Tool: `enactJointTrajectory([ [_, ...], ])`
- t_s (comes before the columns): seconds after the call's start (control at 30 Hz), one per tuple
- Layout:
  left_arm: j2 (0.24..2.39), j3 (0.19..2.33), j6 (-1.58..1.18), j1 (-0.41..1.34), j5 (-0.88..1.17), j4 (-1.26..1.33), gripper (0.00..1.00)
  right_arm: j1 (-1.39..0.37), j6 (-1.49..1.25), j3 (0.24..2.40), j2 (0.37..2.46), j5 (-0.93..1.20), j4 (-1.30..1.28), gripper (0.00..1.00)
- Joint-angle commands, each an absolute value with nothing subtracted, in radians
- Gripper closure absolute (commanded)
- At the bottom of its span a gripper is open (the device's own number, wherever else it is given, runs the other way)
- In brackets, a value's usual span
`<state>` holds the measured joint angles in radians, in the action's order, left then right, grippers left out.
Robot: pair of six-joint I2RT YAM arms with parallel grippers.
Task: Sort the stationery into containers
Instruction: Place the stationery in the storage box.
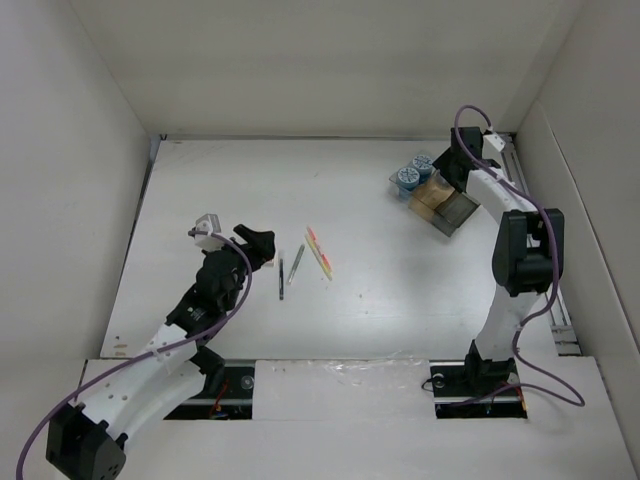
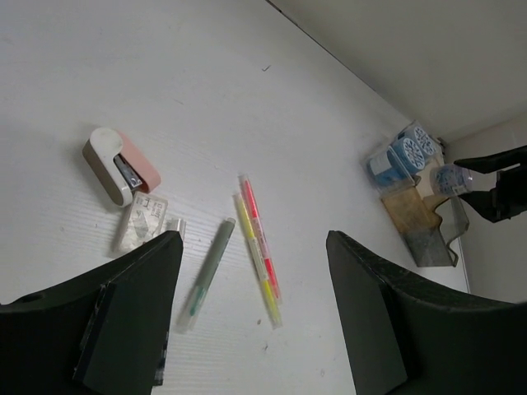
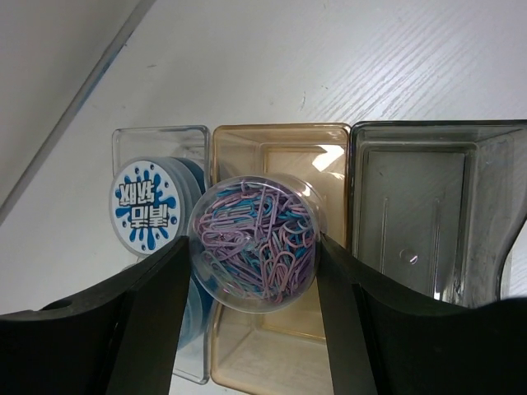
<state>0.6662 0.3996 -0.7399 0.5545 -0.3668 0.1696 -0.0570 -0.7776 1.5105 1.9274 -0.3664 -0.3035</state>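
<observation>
My right gripper releases the tub next: the tan section of the tray below the tub is open and empty, so the tub would end there.
My right gripper (image 3: 253, 255) is shut on a round clear tub of pink and blue paper clips (image 3: 253, 243) and holds it above the tan compartment (image 3: 280, 354) of the clear organizer tray (image 1: 448, 210). Blue-and-white round lidded tubs sit in the clear end compartment. Two such tubs (image 1: 407, 178) show in the top view. My left gripper (image 2: 254, 247) is open and empty above the table. Below it lie a grey pen (image 2: 206, 271) and a pink-red and a yellow pen (image 2: 259, 255) side by side. A thin dark pen (image 1: 281, 275) lies left of the grey one.
A white and pink stapler (image 2: 119, 164) and a small clear staple box (image 2: 142, 222) lie left of the pens. The smoky grey compartment (image 3: 428, 222) holds nothing. White walls enclose the table on three sides; the tray stands near the right wall.
</observation>
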Motion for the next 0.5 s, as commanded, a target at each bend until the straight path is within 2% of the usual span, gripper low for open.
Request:
enactJointTrajectory([
  [0.0,0.666,0.391,-0.724,0.552,-0.371,0.218,0.32,-0.044,-0.767,1.569,1.917,-0.347,-0.267,0.5],
  [0.1,0.675,0.391,-0.724,0.552,-0.371,0.218,0.32,-0.044,-0.767,1.58,1.939,-0.337,-0.267,0.47],
  [0.27,0.675,0.391,-0.724,0.552,-0.371,0.227,0.32,-0.044,-0.776,1.571,1.93,-0.348,-0.267,0.21],
  [0.3,0.675,0.391,-0.724,0.552,-0.371,0.227,0.32,-0.044,-0.776,1.562,1.93,-0.348,-0.267,0.18],
  [0.47,0.693,0.391,-0.724,0.552,-0.371,0.227,0.32,-0.044,-0.776,1.542,1.866,-0.357,-0.267,0.16],
])
